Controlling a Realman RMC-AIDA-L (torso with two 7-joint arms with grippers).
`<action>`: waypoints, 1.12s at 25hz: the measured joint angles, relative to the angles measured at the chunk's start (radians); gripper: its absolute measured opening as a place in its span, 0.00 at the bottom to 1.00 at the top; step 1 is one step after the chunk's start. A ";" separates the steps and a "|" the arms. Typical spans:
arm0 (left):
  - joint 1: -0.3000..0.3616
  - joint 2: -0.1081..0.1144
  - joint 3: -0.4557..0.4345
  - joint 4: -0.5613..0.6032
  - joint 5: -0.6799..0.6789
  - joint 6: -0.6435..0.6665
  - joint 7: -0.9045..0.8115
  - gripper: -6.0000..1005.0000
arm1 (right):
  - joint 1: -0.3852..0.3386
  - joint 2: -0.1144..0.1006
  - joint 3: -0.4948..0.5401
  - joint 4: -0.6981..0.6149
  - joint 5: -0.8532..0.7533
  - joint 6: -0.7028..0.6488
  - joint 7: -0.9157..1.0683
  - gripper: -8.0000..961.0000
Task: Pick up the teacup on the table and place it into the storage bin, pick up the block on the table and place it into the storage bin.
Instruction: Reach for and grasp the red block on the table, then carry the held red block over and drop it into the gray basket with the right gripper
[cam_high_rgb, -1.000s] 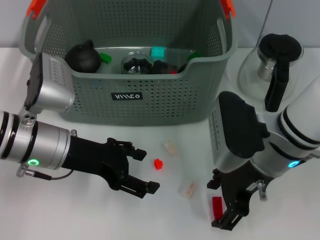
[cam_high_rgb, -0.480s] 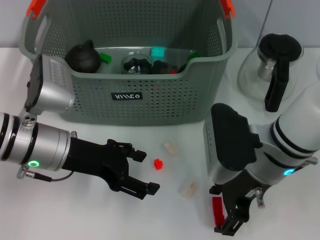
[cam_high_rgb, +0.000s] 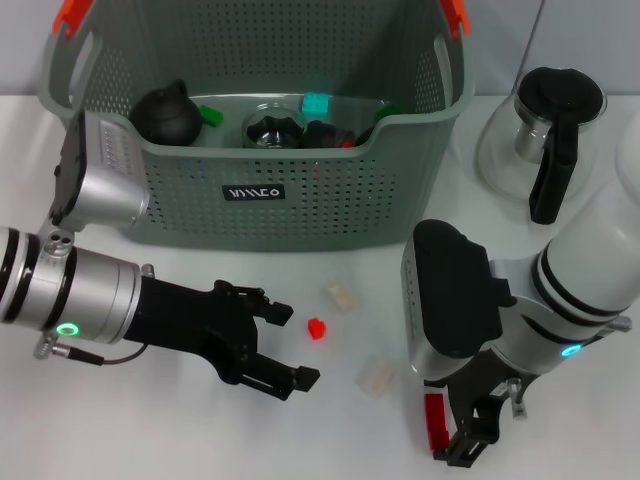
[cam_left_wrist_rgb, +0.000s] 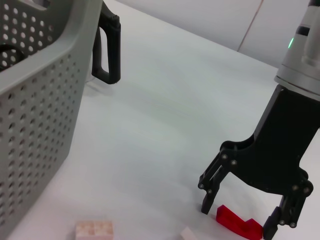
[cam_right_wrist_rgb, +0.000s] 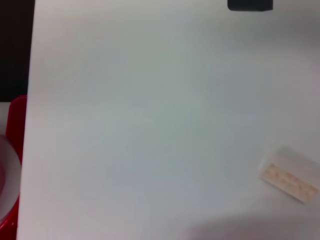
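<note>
I should close my right gripper now. Its fingers reach down on either side of the long red block (cam_high_rgb: 434, 418), so closing would hold the block.
The grey-green storage bin (cam_high_rgb: 250, 190) stands at the back of the table. Inside it are a black teapot (cam_high_rgb: 167, 112), a glass teacup (cam_high_rgb: 272, 128) and some small blocks. My right gripper (cam_high_rgb: 452, 432) is open and low at the table's front right. It straddles a long red block (cam_high_rgb: 434, 418). The left wrist view shows this gripper (cam_left_wrist_rgb: 238, 219) with its fingers on either side of the red block (cam_left_wrist_rgb: 245, 229). My left gripper (cam_high_rgb: 290, 346) is open and empty, hovering next to a small red block (cam_high_rgb: 317, 328).
Two beige blocks lie on the table, one (cam_high_rgb: 341, 296) near the bin and one (cam_high_rgb: 377, 378) between the grippers. The right wrist view also shows a beige block (cam_right_wrist_rgb: 290, 180). A glass carafe (cam_high_rgb: 545, 130) with a black lid and handle stands at the back right.
My right arm has shifted left and down toward the table's front, bringing its open fingers around the long red block. The left arm has not moved.
</note>
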 joint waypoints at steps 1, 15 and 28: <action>0.000 0.000 0.000 -0.001 0.000 0.000 0.000 0.94 | 0.000 0.000 -0.006 0.000 0.000 0.002 0.003 0.94; 0.000 0.007 -0.001 -0.002 0.000 0.006 -0.001 0.94 | -0.036 -0.006 0.039 -0.165 -0.027 -0.084 0.025 0.73; -0.006 0.002 -0.025 -0.004 0.000 0.007 0.008 0.94 | 0.206 -0.001 0.669 -0.509 0.116 -0.175 0.156 0.73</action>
